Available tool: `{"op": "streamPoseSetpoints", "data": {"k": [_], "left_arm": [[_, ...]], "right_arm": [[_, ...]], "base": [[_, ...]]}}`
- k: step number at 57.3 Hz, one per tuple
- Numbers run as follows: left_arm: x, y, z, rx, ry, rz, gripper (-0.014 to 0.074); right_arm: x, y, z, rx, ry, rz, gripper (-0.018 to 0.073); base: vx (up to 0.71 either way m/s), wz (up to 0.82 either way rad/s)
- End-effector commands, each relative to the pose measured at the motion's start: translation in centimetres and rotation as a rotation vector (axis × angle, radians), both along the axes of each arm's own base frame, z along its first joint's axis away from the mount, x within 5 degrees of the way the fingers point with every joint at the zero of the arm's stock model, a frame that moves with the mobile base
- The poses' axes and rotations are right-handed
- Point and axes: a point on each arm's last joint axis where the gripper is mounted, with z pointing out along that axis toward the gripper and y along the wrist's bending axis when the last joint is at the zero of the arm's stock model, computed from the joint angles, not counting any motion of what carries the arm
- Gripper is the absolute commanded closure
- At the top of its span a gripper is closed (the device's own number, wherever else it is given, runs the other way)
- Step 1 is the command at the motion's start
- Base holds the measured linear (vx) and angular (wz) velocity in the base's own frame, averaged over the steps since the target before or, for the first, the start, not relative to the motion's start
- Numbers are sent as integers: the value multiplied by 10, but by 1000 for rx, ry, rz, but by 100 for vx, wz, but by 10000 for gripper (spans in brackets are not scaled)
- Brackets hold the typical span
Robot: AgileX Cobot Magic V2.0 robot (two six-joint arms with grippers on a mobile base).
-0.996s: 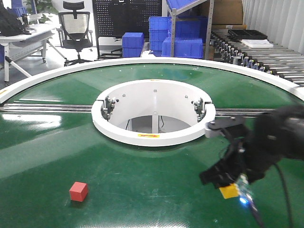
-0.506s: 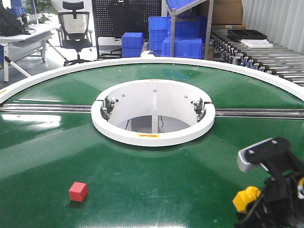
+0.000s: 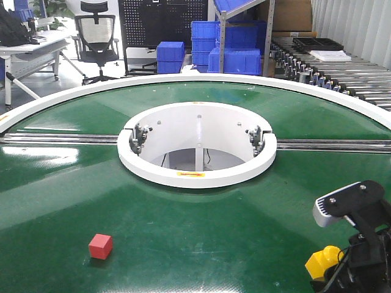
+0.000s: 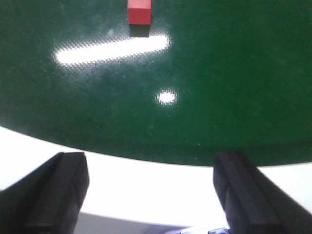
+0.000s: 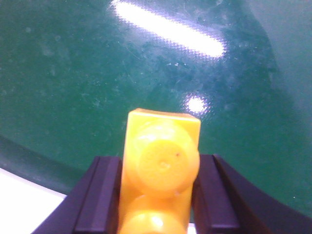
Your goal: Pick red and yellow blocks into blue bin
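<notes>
I need to pick up the red cube by its body [image 3: 100, 246] next with my left gripper, so that it can go into the blue bin.
The red cube [image 3: 101, 246] sits on the green belt at the front left; it also shows at the top of the left wrist view [image 4: 139, 11]. My right gripper [image 3: 333, 274] at the bottom right corner is shut on the yellow studded brick [image 3: 322, 262]. In the right wrist view the brick [image 5: 160, 165] is clamped between the two black fingers [image 5: 100, 195], held above the belt. My left gripper [image 4: 153, 195] is open and empty over the belt's white front edge, well short of the red cube. Blue bins are in view behind the belt.
A round white ring [image 3: 197, 149] with an open hole sits in the middle of the green belt [image 3: 195, 226]. A metal rail [image 3: 330, 144] crosses the belt. The blue bins [image 3: 235, 61], a roller conveyor [image 3: 342, 73] and an office chair [image 3: 98, 36] stand behind.
My right arm has swung down and back to the bottom right corner, carrying the yellow brick lower and to the right. The red cube has not moved.
</notes>
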Motion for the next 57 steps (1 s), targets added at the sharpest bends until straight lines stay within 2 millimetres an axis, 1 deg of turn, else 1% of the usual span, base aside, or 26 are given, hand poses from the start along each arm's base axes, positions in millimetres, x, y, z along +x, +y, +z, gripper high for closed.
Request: {"op": "streamPoseSetpoints", "data": {"k": [1,4,12,16,18,25,39,46,57], "left_arm": [[31,-7,15,-22,-61,-1,-50],[48,-10,16,-14,-52,-6,-48],[86,-15,16,-1,-29,-17,-45],[107,-19,12,3,-11,-18,-42],[115,-20,13,6,-16,-21,-41],[146,-25,5,24,-28,-39,-34],[198,-33,-22,22,6,-39,-32],[218,-37,-32,19,21,-38,-32],[248,-41,-57,23,50,-37,-32]], "right_arm": [[0,0,16,21,-92,5,291],[0,0,16,21,-92,5,291],[0,0,16,21,-92,5,291],[0,0,16,21,-92,5,291],[0,0,16,21,-92,5,291],[0,0,16,21,-92,5,291],[0,0,16,21,-92,5,291],[0,0,16,21,-92,5,291],[0,0,16,21,-92,5,291]], "base": [[0,0],[0,0],[0,0],[0,0],[0,0],[0,0],[0,0],[0,0],[0,0]]}}
